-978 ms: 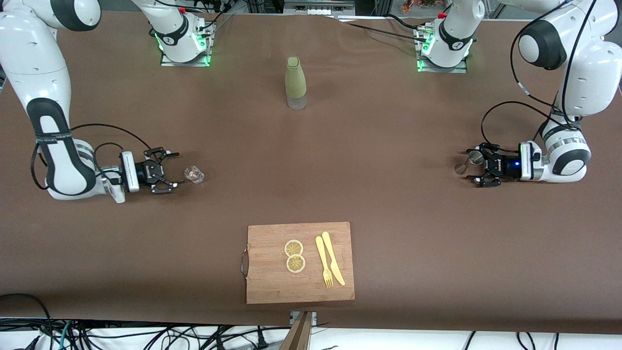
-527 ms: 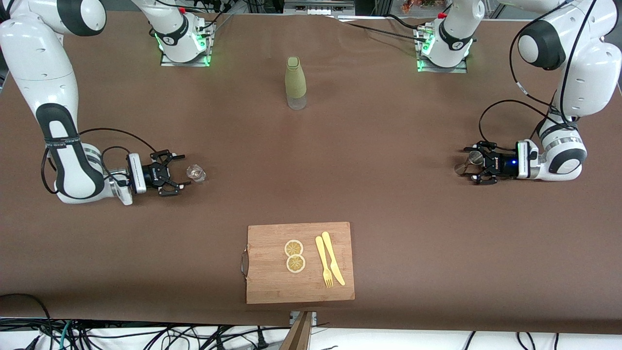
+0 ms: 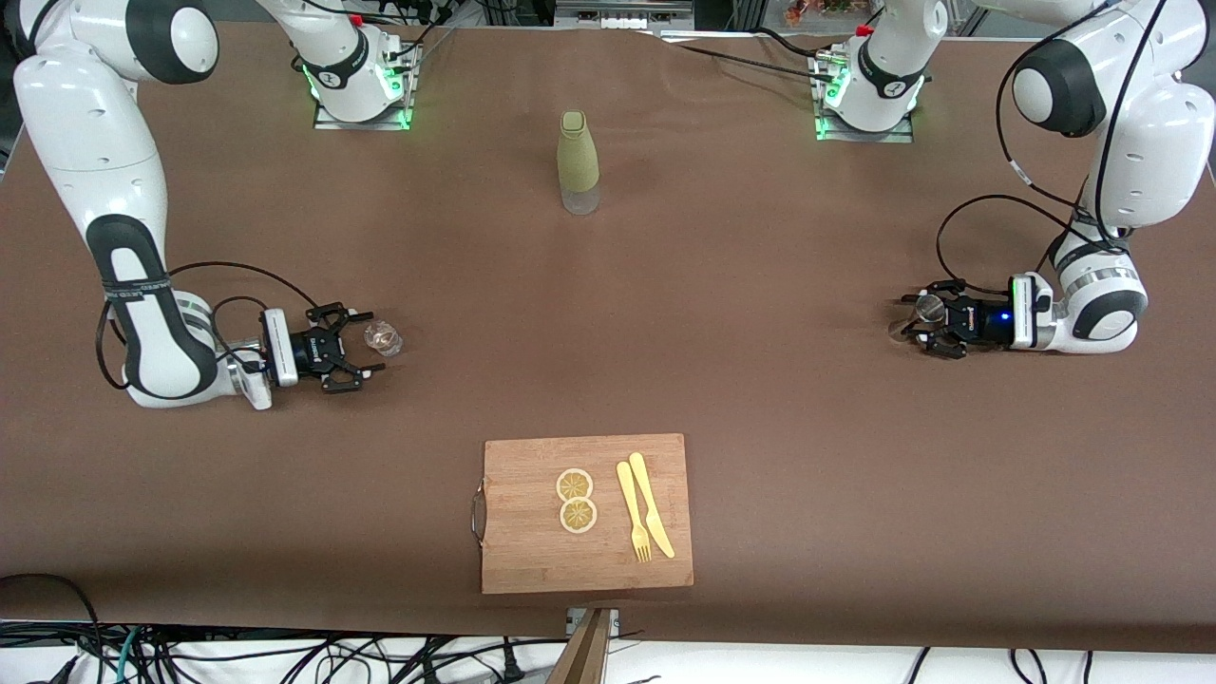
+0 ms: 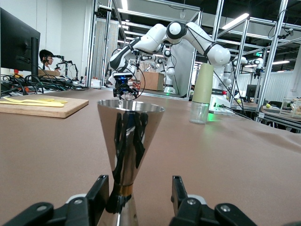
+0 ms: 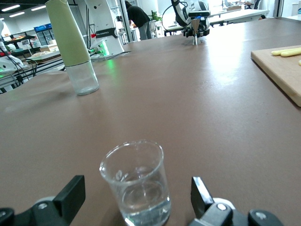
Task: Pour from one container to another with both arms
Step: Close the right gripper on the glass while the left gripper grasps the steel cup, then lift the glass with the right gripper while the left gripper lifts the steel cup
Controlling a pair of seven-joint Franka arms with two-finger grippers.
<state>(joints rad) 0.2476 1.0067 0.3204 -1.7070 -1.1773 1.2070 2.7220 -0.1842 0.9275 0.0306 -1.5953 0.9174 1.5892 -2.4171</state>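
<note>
My right gripper grabs the cup by its side [image 5: 145,200] next, to keep the clear glass cup's open rim [image 5: 131,162] free for the pouring.
The clear glass cup [image 3: 385,337] stands on the brown table toward the right arm's end. My right gripper [image 3: 369,340] lies low beside it, open, its fingertips reaching either side of the cup [image 5: 136,181] without touching it; some clear liquid sits in the bottom. The silver jigger [image 3: 926,306] stands upright toward the left arm's end. My left gripper [image 3: 914,325] is open around its narrow waist [image 4: 123,188]. One finger [image 4: 96,193] is close against the waist, the other [image 4: 178,190] stands apart.
The tall olive-green bottle [image 3: 578,161] stands mid-table near the bases. A wooden cutting board [image 3: 513,551] with two lemon slices [image 3: 576,499], a yellow fork and a knife [image 3: 651,513] lies near the front edge.
My right gripper has slid along the table toward the glass cup until its fingertips flank it. My left gripper has moved right until its fingers flank the jigger.
</note>
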